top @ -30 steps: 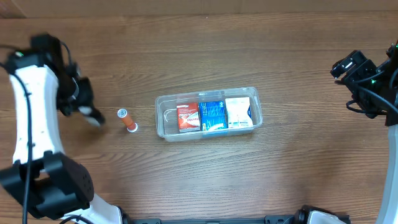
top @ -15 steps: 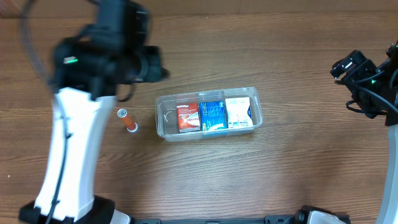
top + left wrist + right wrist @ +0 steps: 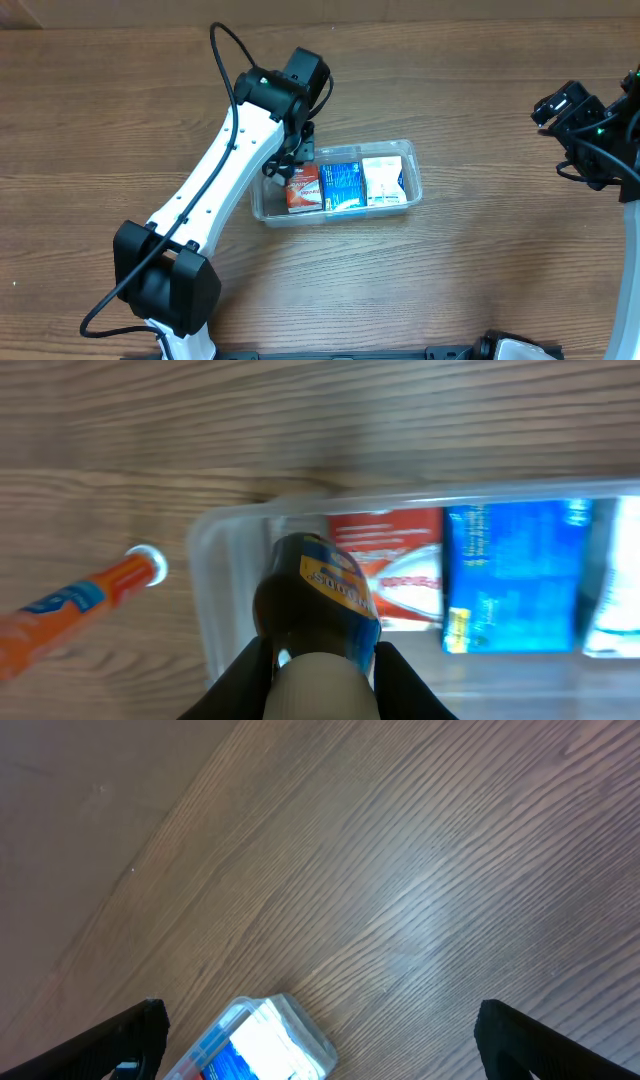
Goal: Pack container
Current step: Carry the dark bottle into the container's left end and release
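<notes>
The bottle's lower end (image 3: 308, 555) overlaps the red box's edge, so my left gripper should keep hold of the dark bottle and lower it about 6 cm into the container before letting go.
The clear plastic container (image 3: 335, 149) sits mid-table and holds a red box (image 3: 301, 188), a blue box (image 3: 341, 186) and a white box (image 3: 383, 181) side by side. My left gripper (image 3: 284, 166) hovers over the container's left end. In the left wrist view it (image 3: 320, 685) is shut on a dark bottle (image 3: 318, 595) with a white cap and a blue-yellow label, above the gap between the container wall (image 3: 210, 575) and the red box (image 3: 395, 560). My right gripper (image 3: 560, 104) is open and empty at the far right, away from the container (image 3: 262, 1038).
An orange tube (image 3: 85, 592) with a white cap stands upright on the wood left of the container; the left arm hides it in the overhead view. The table is brown wood. The left arm crosses the table's left half diagonally.
The left arm swung from the far left, near the orange tube, to above the container's left end. The right arm has not moved.
</notes>
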`<action>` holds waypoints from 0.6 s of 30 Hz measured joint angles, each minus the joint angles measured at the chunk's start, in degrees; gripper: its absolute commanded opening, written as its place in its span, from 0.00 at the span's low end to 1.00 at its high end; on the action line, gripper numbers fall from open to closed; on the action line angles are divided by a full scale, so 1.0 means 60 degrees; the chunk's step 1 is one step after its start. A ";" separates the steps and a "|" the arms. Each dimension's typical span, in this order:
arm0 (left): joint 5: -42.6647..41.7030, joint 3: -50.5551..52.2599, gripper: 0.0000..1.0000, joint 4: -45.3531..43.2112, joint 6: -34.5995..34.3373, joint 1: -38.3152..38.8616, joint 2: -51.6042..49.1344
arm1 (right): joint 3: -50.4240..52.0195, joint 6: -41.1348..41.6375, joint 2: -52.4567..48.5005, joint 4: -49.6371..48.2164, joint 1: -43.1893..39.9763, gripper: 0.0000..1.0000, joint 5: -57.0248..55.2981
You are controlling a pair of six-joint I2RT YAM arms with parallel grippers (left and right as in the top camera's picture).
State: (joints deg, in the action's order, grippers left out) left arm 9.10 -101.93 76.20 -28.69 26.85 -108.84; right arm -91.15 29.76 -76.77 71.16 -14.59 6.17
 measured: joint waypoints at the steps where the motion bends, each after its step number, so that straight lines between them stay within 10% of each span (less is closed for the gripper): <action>1: 0.0062 0.0084 0.04 -0.0051 -0.0022 -0.0040 0.0000 | 0.0000 0.0000 0.0000 -0.0004 0.0000 1.00 0.0000; 18: 0.0452 0.2269 0.20 -0.2386 -0.0157 -0.0208 0.0004 | 0.0000 0.0000 0.0000 0.0000 0.0000 1.00 0.0000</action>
State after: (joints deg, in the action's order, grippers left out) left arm 11.81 -88.31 61.89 -29.63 25.61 -108.81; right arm -91.15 29.76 -76.77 71.16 -14.59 6.17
